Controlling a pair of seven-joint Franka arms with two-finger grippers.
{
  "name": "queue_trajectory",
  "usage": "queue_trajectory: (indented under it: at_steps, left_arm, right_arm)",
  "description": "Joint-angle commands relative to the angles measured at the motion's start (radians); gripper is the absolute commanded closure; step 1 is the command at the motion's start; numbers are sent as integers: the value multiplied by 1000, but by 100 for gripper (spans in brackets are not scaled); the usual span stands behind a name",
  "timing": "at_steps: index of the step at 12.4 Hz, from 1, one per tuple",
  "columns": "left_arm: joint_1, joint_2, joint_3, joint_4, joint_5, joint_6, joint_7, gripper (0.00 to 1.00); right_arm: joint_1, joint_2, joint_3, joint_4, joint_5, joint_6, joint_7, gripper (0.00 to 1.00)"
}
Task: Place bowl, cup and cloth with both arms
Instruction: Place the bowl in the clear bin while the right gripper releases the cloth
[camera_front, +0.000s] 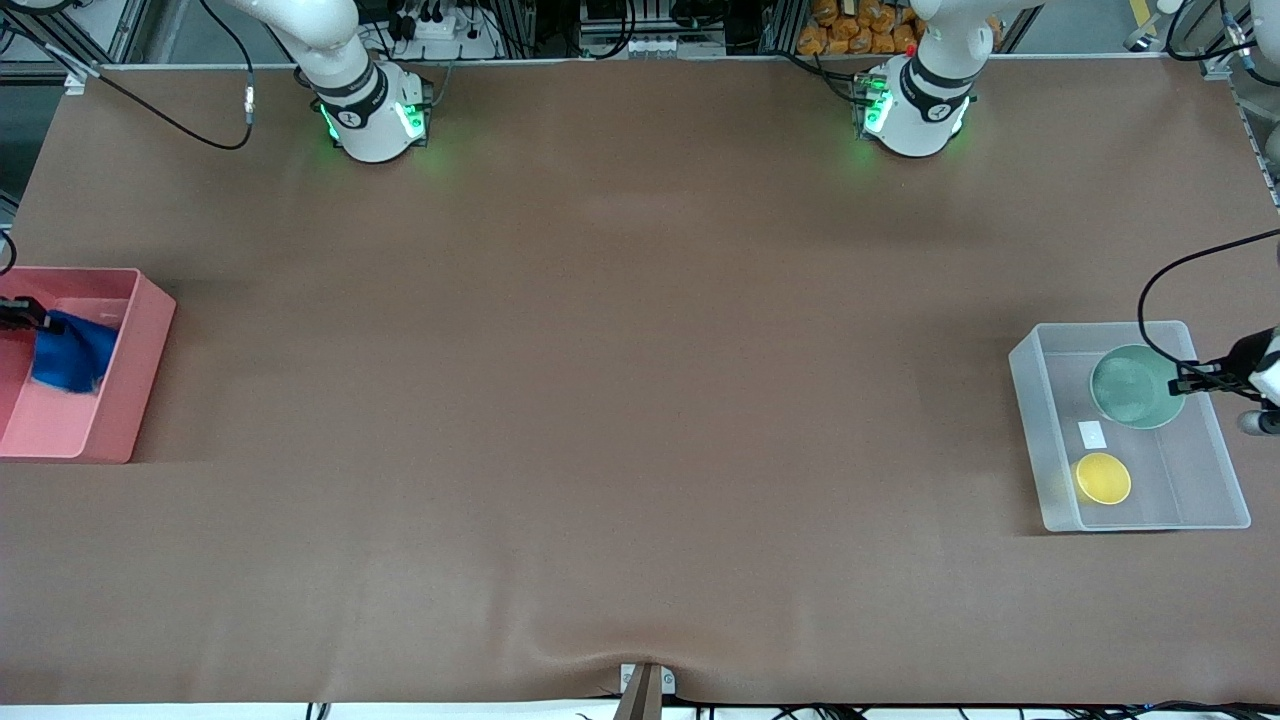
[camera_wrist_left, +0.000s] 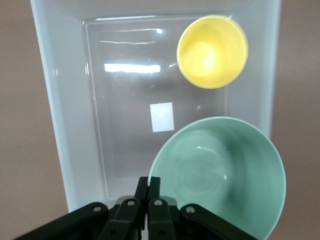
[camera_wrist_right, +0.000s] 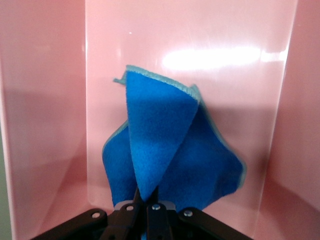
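I need to lower the pale green bowl (camera_front: 1135, 385) (camera_wrist_left: 225, 175) to the clear bin's bottom before I open my left gripper, because the bowl is hanging above that bottom.
The pale green bowl (camera_front: 1135, 385) is in the clear bin (camera_front: 1040, 420) at the left arm's end of the table. My left gripper (camera_front: 1187, 380) is shut on its rim. The left wrist view shows the gripper (camera_wrist_left: 149, 181) pinching the rim of the bowl (camera_wrist_left: 225, 175). The yellow cup (camera_front: 1101, 478) stands upright in the same bin, nearer the front camera, and also shows in the left wrist view (camera_wrist_left: 212, 50). My right gripper (camera_front: 35, 320) is shut on the blue cloth (camera_front: 70, 352), which hangs over the pink bin (camera_front: 140, 350). The right wrist view shows the gripper (camera_wrist_right: 152, 192) and the cloth (camera_wrist_right: 165, 145).
A small white label (camera_front: 1092, 434) lies on the clear bin's floor between bowl and cup. The pink bin stands at the right arm's end of the table. The brown mat (camera_front: 620, 380) stretches between the two bins. Both arm bases stand along the table's top edge.
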Motion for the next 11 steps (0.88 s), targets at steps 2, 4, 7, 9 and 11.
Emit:
queue_trajectory:
  at_steps: [2, 4, 7, 9, 11]
  left_arm:
    - [45, -33, -14, -115, 9, 118, 60, 100]
    - [47, -26, -14, -162, 9, 184, 72, 100]
    - [48, 0, -14, -231, 7, 307, 111, 100]
    - [53, 24, -14, -254, 7, 361, 134, 100]
    - [53, 56, -14, -250, 9, 387, 158, 93]
  right_arm:
    - [-17, -14, 22, 8, 21, -23, -9, 0]
    - [-9, -14, 24, 21, 82, -18, -5, 0]
    - [29, -66, 24, 29, 92, -30, 101, 0]
    - [60, -109, 22, 29, 87, -41, 161, 0]
    - [86, -149, 22, 23, 84, -44, 271, 0]
